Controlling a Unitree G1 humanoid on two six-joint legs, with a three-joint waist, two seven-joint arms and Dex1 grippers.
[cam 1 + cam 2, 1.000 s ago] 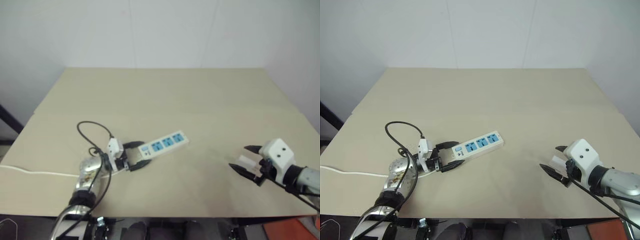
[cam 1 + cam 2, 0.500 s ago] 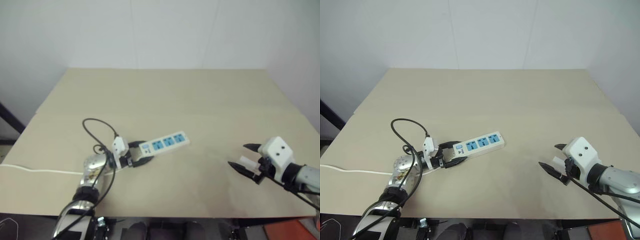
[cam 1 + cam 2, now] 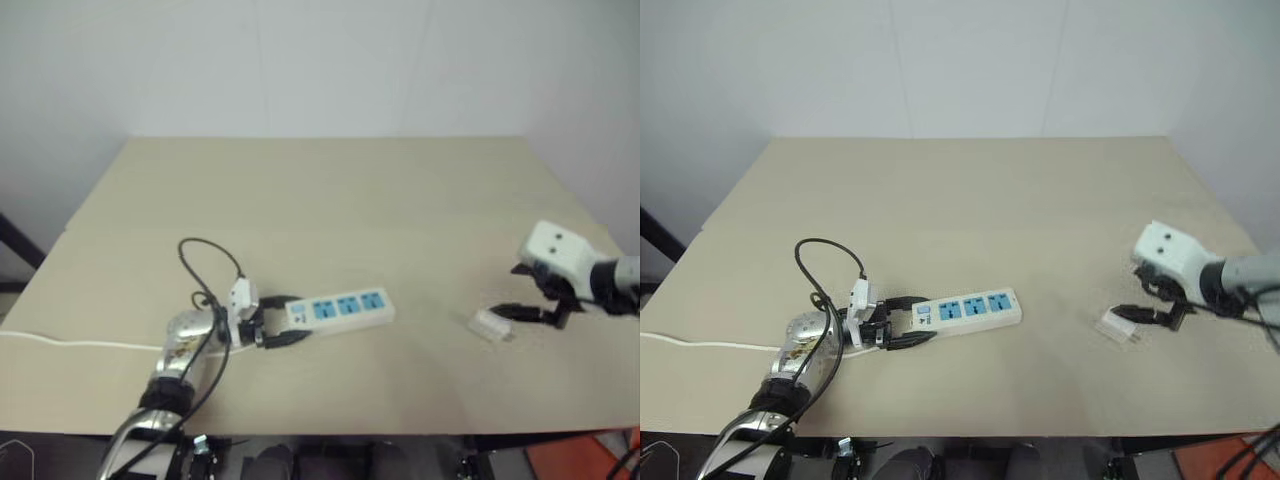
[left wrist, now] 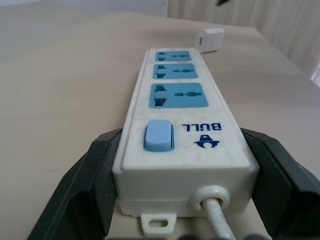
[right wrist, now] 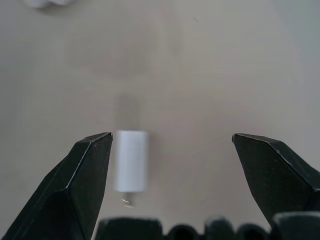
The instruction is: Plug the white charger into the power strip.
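Observation:
My right gripper is about to grab the charger by the flat sides of its white body, because thin metal prongs stick out of one end of the charger.
The power strip lies flat on the tan table, its three blue sockets facing up. My left gripper is shut on its switch end, one black finger against each long side, with the cable leaving between them. The white charger lies on its side on the table to the right, apart from the strip. It also appears beyond the strip's far end in the left wrist view. My right gripper hangs open above the charger, which sits near one finger, untouched.
The strip's thin white cable runs off over the table's left edge. The table's right edge is close to my right gripper. Bare tabletop lies between the strip and the charger, and across the far half.
My left gripper closed on the strip's switch end and swung the strip rightward into a more level line. My right gripper rose and drew to the right, leaving the charger on the table.

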